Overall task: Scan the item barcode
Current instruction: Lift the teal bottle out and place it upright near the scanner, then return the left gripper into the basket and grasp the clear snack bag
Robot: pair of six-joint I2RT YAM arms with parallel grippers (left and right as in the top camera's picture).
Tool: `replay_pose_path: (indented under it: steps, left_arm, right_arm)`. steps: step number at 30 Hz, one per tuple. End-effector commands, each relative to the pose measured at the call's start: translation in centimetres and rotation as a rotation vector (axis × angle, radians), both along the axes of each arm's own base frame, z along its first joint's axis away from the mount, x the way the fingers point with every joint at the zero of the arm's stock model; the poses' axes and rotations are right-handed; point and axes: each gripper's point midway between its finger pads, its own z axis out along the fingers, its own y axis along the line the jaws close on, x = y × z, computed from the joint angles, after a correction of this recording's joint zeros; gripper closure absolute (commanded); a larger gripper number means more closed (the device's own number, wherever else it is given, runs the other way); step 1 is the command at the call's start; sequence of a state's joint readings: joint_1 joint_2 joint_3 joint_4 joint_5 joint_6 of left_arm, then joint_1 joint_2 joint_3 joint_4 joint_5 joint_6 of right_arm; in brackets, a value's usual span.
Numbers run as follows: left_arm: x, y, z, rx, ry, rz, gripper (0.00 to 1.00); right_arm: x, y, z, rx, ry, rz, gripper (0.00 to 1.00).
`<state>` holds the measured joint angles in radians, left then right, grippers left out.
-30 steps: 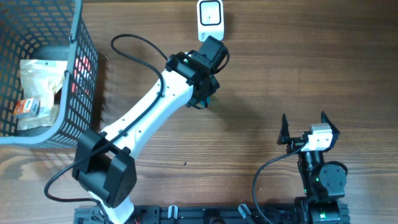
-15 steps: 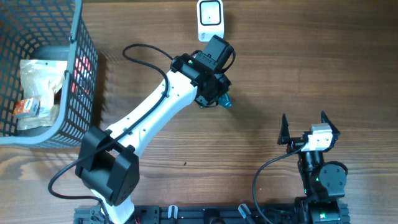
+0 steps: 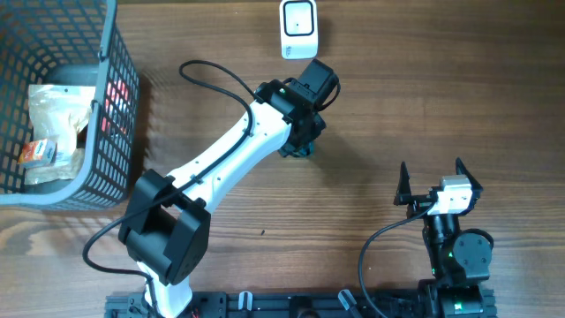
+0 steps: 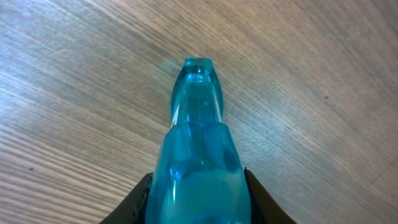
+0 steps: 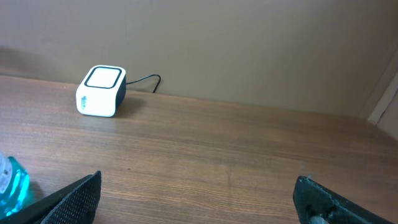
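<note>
The blue bottle's lower end (image 3: 301,152) (image 4: 199,64) meets the wooden tabletop and the blue bottle would rest there, so it is time for my left gripper to open.
The item is a translucent blue bottle (image 4: 198,155) held between the dark fingers (image 4: 138,202) of my left gripper (image 4: 198,208), its narrow end pointing away over the wood. From overhead only a blue sliver of the bottle (image 3: 304,151) shows under the left gripper (image 3: 305,141), just below the white scanner (image 3: 299,28). The right wrist view shows the scanner (image 5: 101,91) at the far left and the bottle (image 5: 11,182) at the left edge. No barcode shows. My right gripper (image 3: 431,181) rests open and empty at the near right, its jaws spread wide (image 5: 199,199).
A grey wire basket (image 3: 117,106) stands at the left edge with food packets (image 3: 51,119) inside. The scanner's cable (image 5: 146,81) runs off toward the wall. The left arm's black cable (image 3: 207,75) loops above the arm.
My left arm has carried the bottle to the right, below the scanner. The bottle's tip, which stuck out half a second ago, still sticks out past the fingers. The right arm is still.
</note>
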<state>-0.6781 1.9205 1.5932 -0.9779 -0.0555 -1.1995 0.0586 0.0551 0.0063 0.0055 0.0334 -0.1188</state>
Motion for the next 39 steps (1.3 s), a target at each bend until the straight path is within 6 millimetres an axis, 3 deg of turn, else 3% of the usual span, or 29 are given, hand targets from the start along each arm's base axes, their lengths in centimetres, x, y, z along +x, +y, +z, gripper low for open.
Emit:
replay_pose_path:
  steps: [1, 7, 8, 9, 17, 20, 25, 29, 32, 34, 35, 36, 39]
  left_arm:
    - [0.1, 0.2, 0.4, 0.004, -0.009, 0.017, 0.72]
    - [0.9, 0.3, 0.7, 0.011, -0.050, 0.032, 0.64]
    - [1.2, 0.1, 0.7, 0.004, -0.060, 0.033, 0.46]
    - [1.4, 0.0, 0.8, 0.003, -0.071, 0.034, 0.40]
    - [3.7, -0.2, 1.8, -0.002, -0.181, 0.047, 0.39]
    - [5.5, -0.4, 4.3, -0.017, -0.263, -0.022, 0.36]
    - [7.6, 2.3, 10.9, -0.082, -0.394, 0.031, 0.35]
    - [7.2, 7.5, 19.0, -0.116, -0.560, 0.065, 0.35]
    - [4.5, 12.6, 24.8, -0.084, -0.677, 0.065, 0.32]
    - [2.1, 16.5, 27.3, -0.039, -0.726, 0.085, 0.25]
    - [0.9, 19.2, 28.3, -0.006, -0.745, 0.137, 0.23]
    - [-0.5, 23.4, 29.1, 0.063, -0.758, 0.249, 0.19]
    - [-3.7, 32.1, 28.7, 0.195, -0.705, 0.503, 0.05]
  right_arm:
    - [0.0, 0.2, 0.2, -0.010, -0.008, 0.013, 0.00]
    - [0.0, 0.2, 0.2, -0.010, -0.008, 0.013, 0.00]
    - [0.0, 0.2, 0.2, -0.010, -0.008, 0.013, 0.00]
    - [0.0, 0.2, 0.2, -0.010, -0.008, 0.012, 0.00]
    - [0.0, 0.2, 0.2, -0.010, -0.008, 0.012, 0.00]
    - [0.0, 0.2, 0.2, -0.010, -0.008, 0.012, 0.00]
    - [0.0, 0.2, 0.2, -0.010, -0.008, 0.013, 0.00]
    - [0.0, 0.2, 0.2, -0.010, -0.008, 0.013, 0.00]
    - [0.0, 0.2, 0.2, -0.010, -0.008, 0.013, 0.00]
    - [0.0, 0.2, 0.2, -0.010, -0.008, 0.012, 0.00]
    - [0.0, 0.2, 0.2, -0.010, -0.008, 0.013, 0.00]
    - [0.0, 0.2, 0.2, -0.010, -0.008, 0.013, 0.00]
    - [0.0, 0.2, 0.2, -0.010, -0.008, 0.012, 0.00]
